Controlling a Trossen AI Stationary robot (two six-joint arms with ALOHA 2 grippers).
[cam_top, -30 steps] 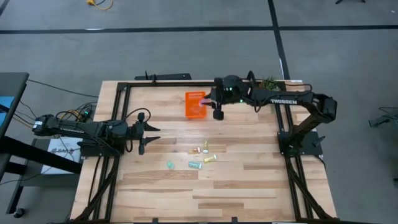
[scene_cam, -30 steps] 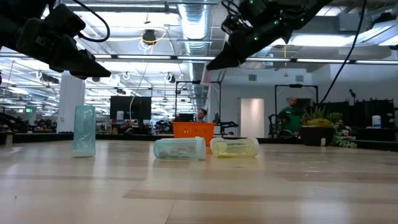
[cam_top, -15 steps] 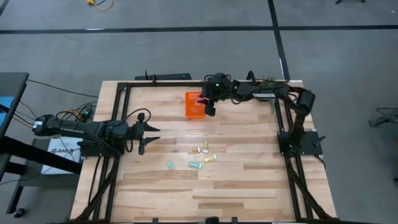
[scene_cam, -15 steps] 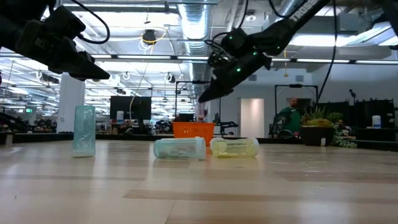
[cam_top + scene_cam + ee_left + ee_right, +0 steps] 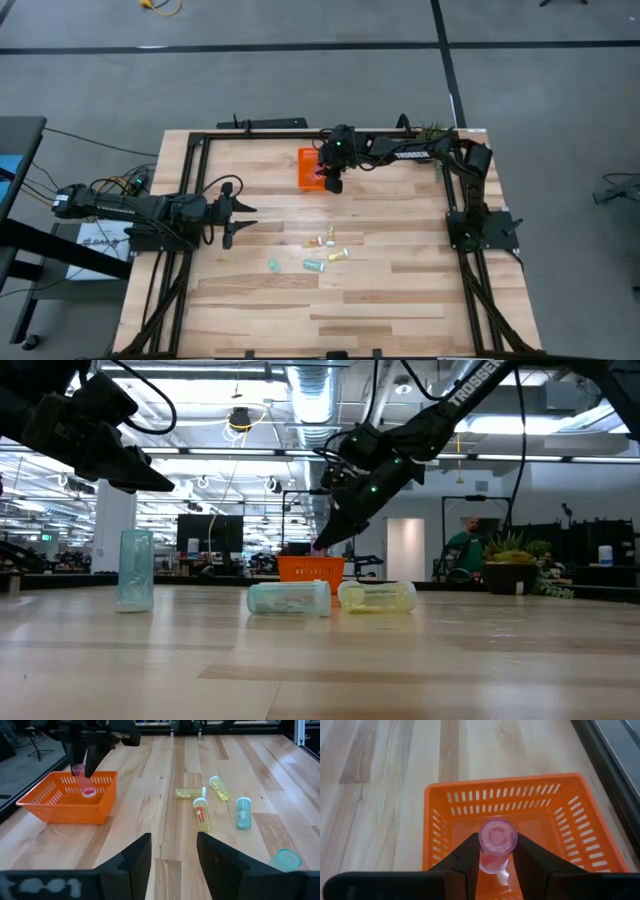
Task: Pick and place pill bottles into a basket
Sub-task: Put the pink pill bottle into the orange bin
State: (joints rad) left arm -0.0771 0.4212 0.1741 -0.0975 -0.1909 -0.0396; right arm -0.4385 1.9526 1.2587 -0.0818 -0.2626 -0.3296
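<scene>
The pinkish bottle's lower end is inside the orange basket's sides in the right wrist view and would rest there, so my right gripper opens now.
My right gripper (image 5: 328, 181) hangs over the orange basket (image 5: 309, 166) at the table's far middle, shut on a pinkish bottle (image 5: 496, 846). It also shows in the low view (image 5: 322, 546) and the left wrist view (image 5: 84, 769). My left gripper (image 5: 241, 215) is open and empty at the table's left, raised above it (image 5: 173, 862). Several yellowish and teal bottles (image 5: 323, 250) lie on the table's middle; one teal bottle (image 5: 135, 568) stands upright. My right gripper pinches the pinkish bottle's sides (image 5: 485, 851) between its two fingers, near the bottle's upper end. The fingers come from above, slanting down. The bottle hangs below them, its lower end (image 5: 89, 792) inside the basket's walls; whether it touches the basket's floor I cannot tell.
A small green plant (image 5: 433, 130) stands at the far right corner. A black frame (image 5: 196, 160) runs along the table's edges. Bare wood lies between the basket and the loose bottles (image 5: 201, 814) and across the near half of the table.
My right gripper has gone toward the table's left edge and down with the pinkish bottle, from beside the basket's right side to over the basket. It has stayed shut on the bottle.
</scene>
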